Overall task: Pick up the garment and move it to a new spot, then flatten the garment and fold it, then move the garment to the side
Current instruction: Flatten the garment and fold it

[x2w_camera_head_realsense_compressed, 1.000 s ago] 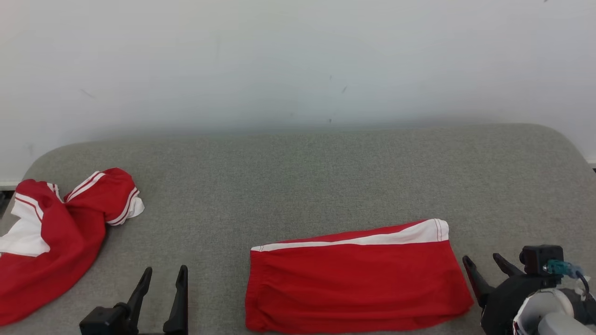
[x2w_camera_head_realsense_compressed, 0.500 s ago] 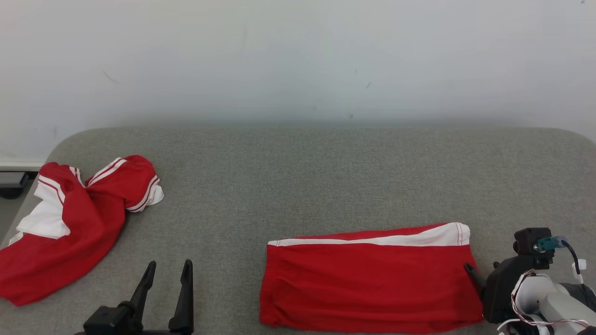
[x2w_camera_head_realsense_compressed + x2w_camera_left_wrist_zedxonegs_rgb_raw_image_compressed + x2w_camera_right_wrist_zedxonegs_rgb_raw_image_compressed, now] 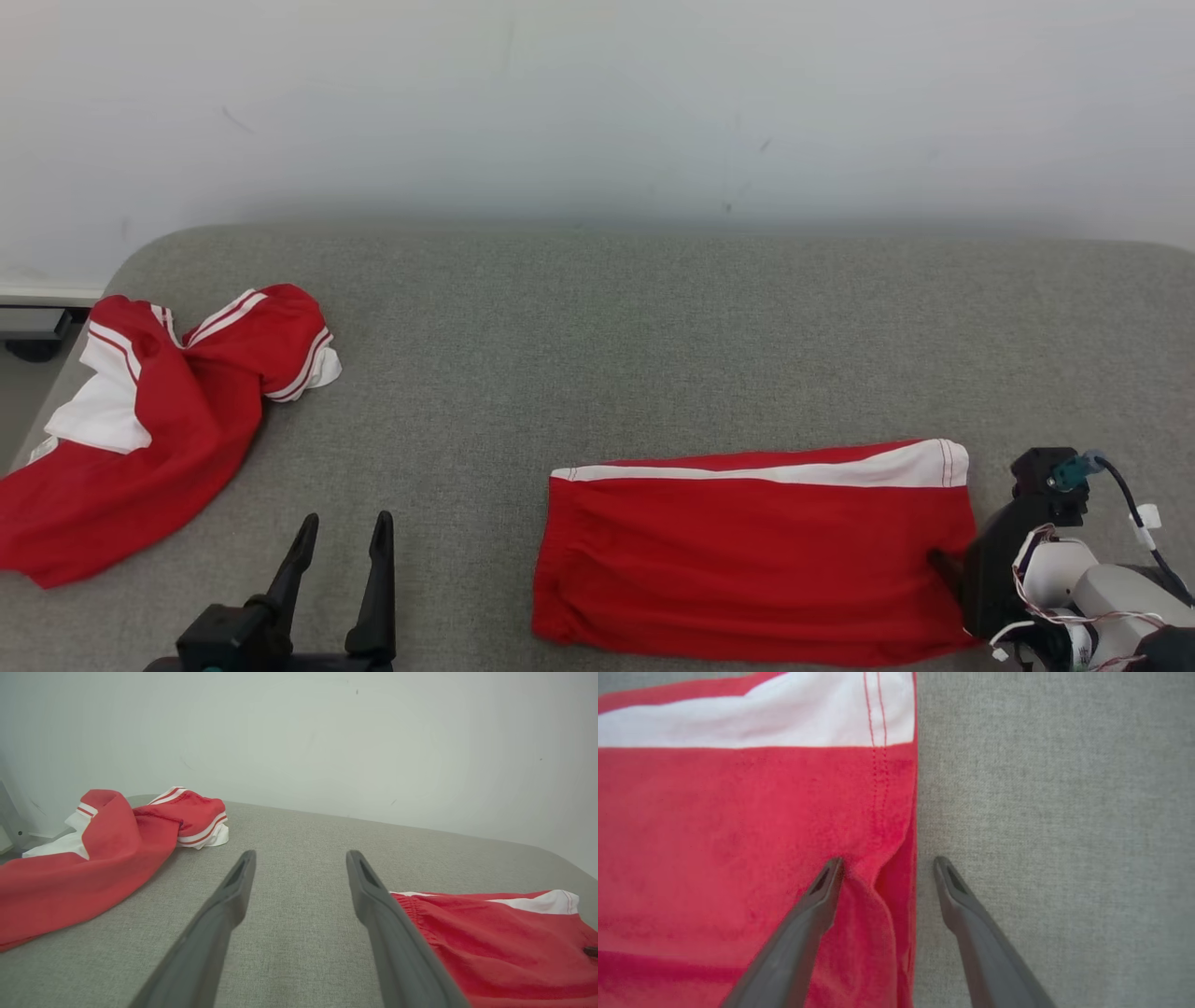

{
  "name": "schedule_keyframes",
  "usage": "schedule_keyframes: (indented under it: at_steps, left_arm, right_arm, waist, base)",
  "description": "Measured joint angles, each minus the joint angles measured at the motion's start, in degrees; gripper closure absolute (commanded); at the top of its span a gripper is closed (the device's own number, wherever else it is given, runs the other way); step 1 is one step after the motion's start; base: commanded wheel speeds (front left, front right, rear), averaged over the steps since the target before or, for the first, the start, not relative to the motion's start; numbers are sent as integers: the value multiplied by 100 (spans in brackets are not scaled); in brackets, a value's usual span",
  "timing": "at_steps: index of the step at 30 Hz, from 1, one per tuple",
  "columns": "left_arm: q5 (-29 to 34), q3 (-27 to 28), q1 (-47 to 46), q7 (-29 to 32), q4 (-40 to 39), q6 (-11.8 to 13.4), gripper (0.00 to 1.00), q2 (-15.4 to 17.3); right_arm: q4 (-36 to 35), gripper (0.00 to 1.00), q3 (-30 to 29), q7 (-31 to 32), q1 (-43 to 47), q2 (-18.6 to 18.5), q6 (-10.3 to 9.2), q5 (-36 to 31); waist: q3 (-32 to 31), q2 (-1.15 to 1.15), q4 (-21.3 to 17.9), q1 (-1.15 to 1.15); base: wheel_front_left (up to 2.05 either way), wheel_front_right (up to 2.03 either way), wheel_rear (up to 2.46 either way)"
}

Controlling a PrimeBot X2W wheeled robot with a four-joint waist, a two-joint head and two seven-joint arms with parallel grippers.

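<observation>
Next, my right gripper grabs the red shorts by the stitched leg hem (image 3: 970,532) to fold them in half toward their waistband (image 3: 551,560).
The garment (image 3: 747,560) is a pair of red shorts with a white side stripe, folded flat on the grey padded surface (image 3: 607,355) at the near right. My right gripper (image 3: 952,569) points down at its right edge. In the right wrist view the right gripper (image 3: 888,861) is open and straddles that hem: the left finger (image 3: 817,900) presses on the red cloth (image 3: 738,835), the right finger (image 3: 962,900) is over bare grey fabric. My left gripper (image 3: 345,518) stands open and empty at the near left, and in its own view (image 3: 302,854) the garment (image 3: 490,942) lies to its right.
A second red and white garment (image 3: 159,420) lies crumpled at the surface's far left corner, also seen from the left wrist (image 3: 103,849). A pale wall (image 3: 597,112) stands right behind the surface. The left edge (image 3: 56,373) drops to the floor.
The head camera has shifted, sliding the whole scene right and up. My right gripper has tipped downward and closed in on the garment's right edge. The left gripper holds its pose.
</observation>
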Motion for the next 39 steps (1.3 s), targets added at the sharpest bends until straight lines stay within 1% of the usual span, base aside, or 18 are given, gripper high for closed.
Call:
schedule_keyframes:
  at_steps: [4, 5, 6, 7, 11, 13, 15, 18, 21, 22, 26, 28, 32, 34, 39]
  left_arm:
    - [43, 32, -8, 41, -9, 0, 0, -19]
    - [43, 35, -11, 43, -8, 0, 0, -29]
    - [43, 38, -10, 53, -7, 0, 0, -34]
    - [44, 45, -11, 81, -5, 0, 0, -37]
    - [45, 81, -12, 110, 7, 0, 0, -69]
    - [44, 109, -11, 130, 54, 0, 0, -85]
    - [44, 120, -8, 135, 75, 0, 0, -88]
    - [44, 138, 6, 136, 88, 0, 0, -93]
    - [43, 165, 109, 137, 81, 0, 0, -91]
    - [43, 165, 133, 144, 86, 0, 0, -90]
    - [42, 186, 138, 187, 59, 0, 0, -90]
    - [40, 196, 140, 188, 48, 0, 0, -91]
    - [38, 192, 190, 221, 30, 0, 0, -98]
    - [37, 188, 193, 236, 33, 0, 0, -108]
    - [32, 176, 195, 238, 42, 0, 0, -118]
  right_arm:
    - [126, 0, 64, 138, -152, 24, 70, -2]
    - [163, 42, 68, 154, -170, 35, 114, -2]
    - [187, 98, 82, 187, -203, 40, 157, -2]
    - [210, 100, 87, 205, -240, 45, 181, -2]
    - [302, 100, 57, 223, -272, 160, 296, 41]
    - [447, 100, -2, 208, -363, 155, 346, 70]
    - [549, 100, -67, 169, -371, 81, 347, 80]
    - [653, 100, -141, 79, -374, -143, 355, 80]
    - [737, 100, -191, 14, -418, -333, 404, 79]
    - [745, 100, -197, -15, -452, -367, 414, 79]
    - [682, 100, -216, -82, -513, -390, 556, 80]
    - [552, 100, -226, -120, -511, -369, 646, 104]
    - [51, 100, -316, -122, -471, -158, 857, 491]
    - [-243, 100, -279, -93, -443, -51, 889, 606]
    - [-1034, 100, -114, 43, -315, 63, 905, 755]
  waist:
    - [59, 0, 29, 0]
    - [69, 0, 37, 0]
    - [76, 0, 44, 0]
    - [80, 0, 48, 0]
    - [75, 0, 54, 0]
    - [29, 0, 43, 0]
    - [-13, 0, 27, 0]
    - [-73, 0, -12, 0]
    - [-111, 0, -80, 0]
    - [-123, 0, -105, 0]
    - [-156, 0, -214, 0]
    - [-166, 0, -269, 0]
    - [-184, 0, -361, 0]
    - [-199, 0, -387, 0]
    - [-240, 0, -431, 0]
  base:
    - [0, 0, 0]
    - [0, 0, 0]
    - [0, 0, 0]
    - [0, 0, 0]
    - [0, 0, 0]
    - [0, 0, 0]
    - [0, 0, 0]
    - [0, 0, 0]
    - [0, 0, 0]
    - [0, 0, 0]
    - [0, 0, 0]
    - [0, 0, 0]
    - [0, 0, 0]
    - [0, 0, 0]
    - [0, 0, 0]
